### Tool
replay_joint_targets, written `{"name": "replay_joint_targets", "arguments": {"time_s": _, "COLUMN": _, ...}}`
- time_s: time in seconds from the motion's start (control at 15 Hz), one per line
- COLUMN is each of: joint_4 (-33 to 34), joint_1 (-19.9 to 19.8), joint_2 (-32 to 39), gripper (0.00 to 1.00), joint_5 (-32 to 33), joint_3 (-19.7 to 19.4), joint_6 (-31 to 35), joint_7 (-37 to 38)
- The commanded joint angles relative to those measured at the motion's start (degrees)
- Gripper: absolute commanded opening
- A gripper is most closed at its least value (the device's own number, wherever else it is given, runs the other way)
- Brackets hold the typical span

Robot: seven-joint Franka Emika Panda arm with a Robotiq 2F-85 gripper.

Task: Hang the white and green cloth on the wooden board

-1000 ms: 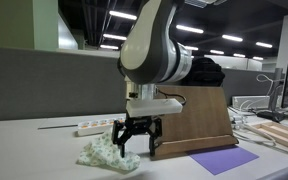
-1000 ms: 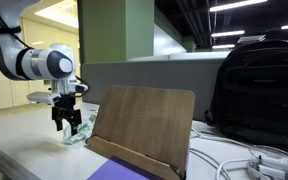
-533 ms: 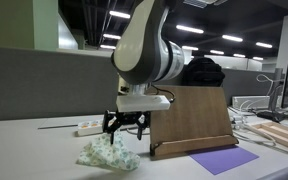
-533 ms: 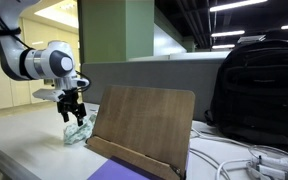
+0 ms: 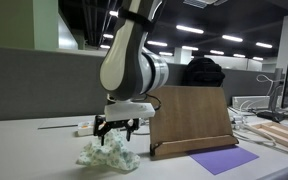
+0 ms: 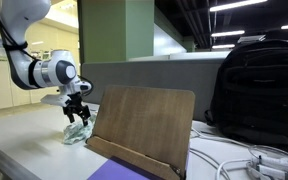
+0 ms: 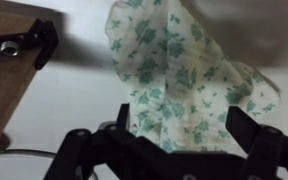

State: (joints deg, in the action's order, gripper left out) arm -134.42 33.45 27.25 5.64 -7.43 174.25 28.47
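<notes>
I will pinch the white and green cloth (image 5: pixel 109 155) with my gripper by its bunched folds, so the rest stays free to hang over the wooden board.
The white and green floral cloth (image 5: pixel 109 155) lies crumpled on the white table; it also shows in the other exterior view (image 6: pixel 78 133) and fills the wrist view (image 7: pixel 179 75). The wooden board (image 5: pixel 191 120) stands tilted on its stand next to the cloth, and shows again from its front at another angle in the other exterior view (image 6: pixel 142 125); its corner shows at the left of the wrist view (image 7: pixel 6 90). My gripper (image 5: pixel 115 130) hangs open just above the cloth, holding nothing. In the wrist view its two fingers (image 7: pixel 184 125) straddle the cloth below them.
A purple mat (image 5: pixel 224 160) lies in front of the board. A white power strip (image 5: pixel 88 128) lies behind the cloth. A black backpack (image 6: pixel 256 85) stands behind the board. Cables and wooden pieces (image 5: pixel 279 132) lie at the table's far side.
The arm has moved sideways away from the board, so the open gripper is now over the middle of the cloth. The cloth has stayed on the table.
</notes>
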Motion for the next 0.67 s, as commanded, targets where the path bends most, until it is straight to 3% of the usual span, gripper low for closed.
{"name": "replay_joint_targets", "arguments": {"time_s": 0.0, "joint_4": 3.67, "joint_1": 3.65, "joint_2": 3.63, "gripper": 0.68, "joint_5": -2.72, "joint_3": -1.65, "joint_6": 2.30, "joint_7": 0.49}}
{"name": "replay_joint_targets", "arguments": {"time_s": 0.27, "joint_4": 4.46, "joint_1": 5.78, "joint_2": 5.00, "gripper": 0.39, "joint_5": -6.93, "joint_3": -2.07, "joint_6": 4.71, "joint_7": -1.19}}
{"name": "replay_joint_targets", "arguments": {"time_s": 0.6, "joint_4": 3.12, "joint_1": 5.56, "joint_2": 3.79, "gripper": 0.04, "joint_5": -10.75, "joint_3": -0.85, "joint_6": 7.26, "joint_7": -4.14}}
